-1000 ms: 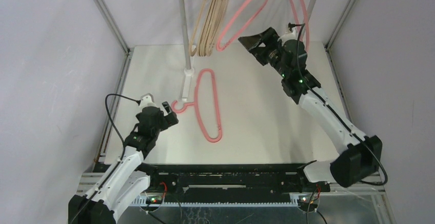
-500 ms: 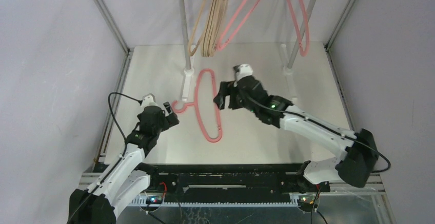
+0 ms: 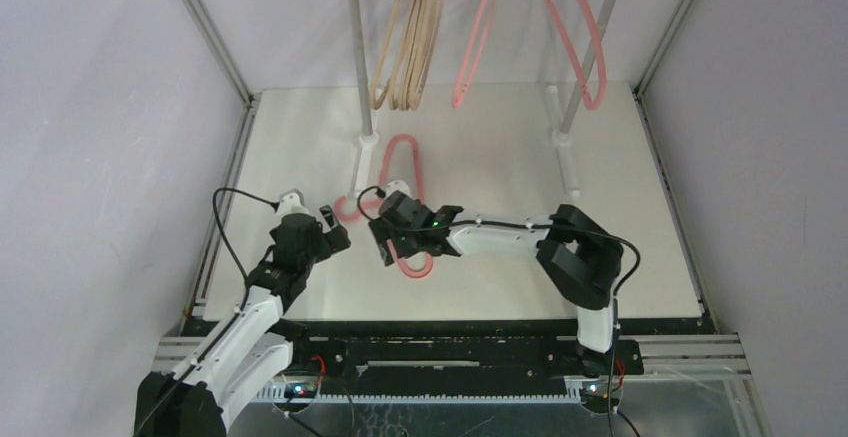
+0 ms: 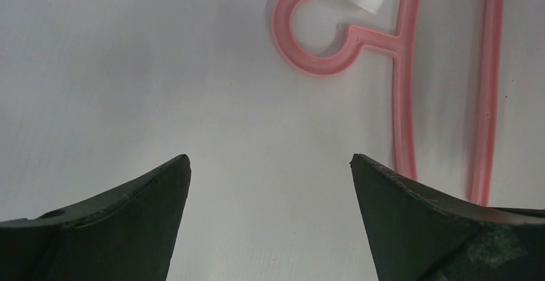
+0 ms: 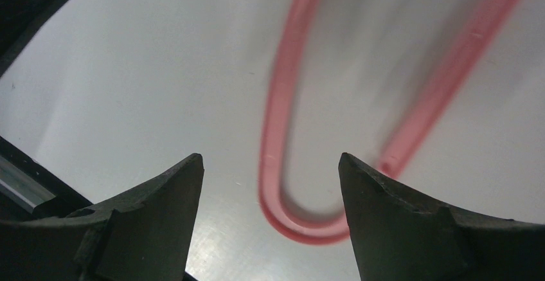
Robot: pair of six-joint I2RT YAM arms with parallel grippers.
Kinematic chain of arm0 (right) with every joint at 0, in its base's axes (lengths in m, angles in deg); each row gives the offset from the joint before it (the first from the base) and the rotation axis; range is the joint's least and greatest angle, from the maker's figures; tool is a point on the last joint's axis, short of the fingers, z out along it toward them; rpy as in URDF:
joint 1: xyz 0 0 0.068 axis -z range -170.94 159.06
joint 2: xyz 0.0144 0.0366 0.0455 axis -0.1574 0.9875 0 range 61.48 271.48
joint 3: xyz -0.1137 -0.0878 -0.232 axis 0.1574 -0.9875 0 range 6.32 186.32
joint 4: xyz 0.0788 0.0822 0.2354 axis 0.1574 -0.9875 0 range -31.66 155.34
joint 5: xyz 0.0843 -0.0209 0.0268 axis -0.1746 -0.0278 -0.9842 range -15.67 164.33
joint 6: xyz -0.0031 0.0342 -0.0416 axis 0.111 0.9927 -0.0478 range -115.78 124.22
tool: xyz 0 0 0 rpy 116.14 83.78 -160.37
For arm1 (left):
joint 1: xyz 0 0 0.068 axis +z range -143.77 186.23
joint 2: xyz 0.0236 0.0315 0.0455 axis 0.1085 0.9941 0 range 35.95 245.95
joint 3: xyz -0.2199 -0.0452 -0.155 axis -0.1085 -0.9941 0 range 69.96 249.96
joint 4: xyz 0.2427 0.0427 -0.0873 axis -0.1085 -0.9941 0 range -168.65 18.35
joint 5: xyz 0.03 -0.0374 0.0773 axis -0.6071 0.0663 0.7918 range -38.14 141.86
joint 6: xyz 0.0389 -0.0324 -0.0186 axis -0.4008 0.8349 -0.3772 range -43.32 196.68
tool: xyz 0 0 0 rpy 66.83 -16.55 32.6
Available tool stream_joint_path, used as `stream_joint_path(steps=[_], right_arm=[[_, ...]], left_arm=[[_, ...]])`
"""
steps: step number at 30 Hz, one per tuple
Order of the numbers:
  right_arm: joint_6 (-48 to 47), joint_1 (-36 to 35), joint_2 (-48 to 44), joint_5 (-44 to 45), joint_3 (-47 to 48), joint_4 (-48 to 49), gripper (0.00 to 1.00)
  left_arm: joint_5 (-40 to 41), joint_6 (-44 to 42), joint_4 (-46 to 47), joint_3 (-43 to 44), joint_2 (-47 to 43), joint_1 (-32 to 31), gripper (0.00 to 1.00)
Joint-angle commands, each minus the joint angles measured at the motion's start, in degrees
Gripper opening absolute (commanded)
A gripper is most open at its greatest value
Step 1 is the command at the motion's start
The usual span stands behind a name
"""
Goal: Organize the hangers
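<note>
The right gripper's fingers are above the salmon pink hanger's bar in the right wrist view, so it must lower before closing.
A salmon pink hanger [image 3: 405, 152] lies flat on the table, its hook [image 3: 349, 208] pointing left. My right gripper [image 3: 389, 248] is open and low over the hanger's rounded near end; in the right wrist view that end [image 5: 308, 224] lies between the spread fingers of the gripper [image 5: 270, 160]. My left gripper [image 3: 335, 225] is open and empty, just left of the hook; the left wrist view shows the hook [image 4: 313, 42] ahead of its gripper [image 4: 270, 160]. Several beige hangers [image 3: 408, 47] and two pink hangers [image 3: 478, 37] [image 3: 578, 32] hang on the rack.
Two grey rack poles [image 3: 357, 47] [image 3: 592, 47] rise from white feet [image 3: 364, 162] [image 3: 566, 157] on the table's far half. Grey walls and metal frame rails [image 3: 228, 187] close in the left and right sides.
My right arm has swung down from the rack to the table and now sits over the lying hanger's near end. The hanging pink hangers have swung. The left arm has barely moved.
</note>
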Motion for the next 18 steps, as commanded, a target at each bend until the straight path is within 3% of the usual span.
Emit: stream_joint_path(steps=[1,6,12,18], right_arm=[[-1.89,-2.72,3.24,2.17,6.82,-1.02,0.83],[-1.71,-2.81,7.31,4.28,10.02,-3.87,0.8],[0.38,-3.84,9.89,12.88,11.59,-7.83,0.78],[1.62,-3.16,11.68,9.87,11.08,-7.85,0.72]], left_arm=[[-0.11,0.92,2.28,-0.56,-1.5,0.31,0.99],[0.25,0.96,2.54,-0.98,-2.5,0.28,0.99],[0.68,1.33,2.63,-1.48,-3.92,0.32,0.99],[1.69,1.85,2.37,-2.49,-6.69,0.33,0.99]])
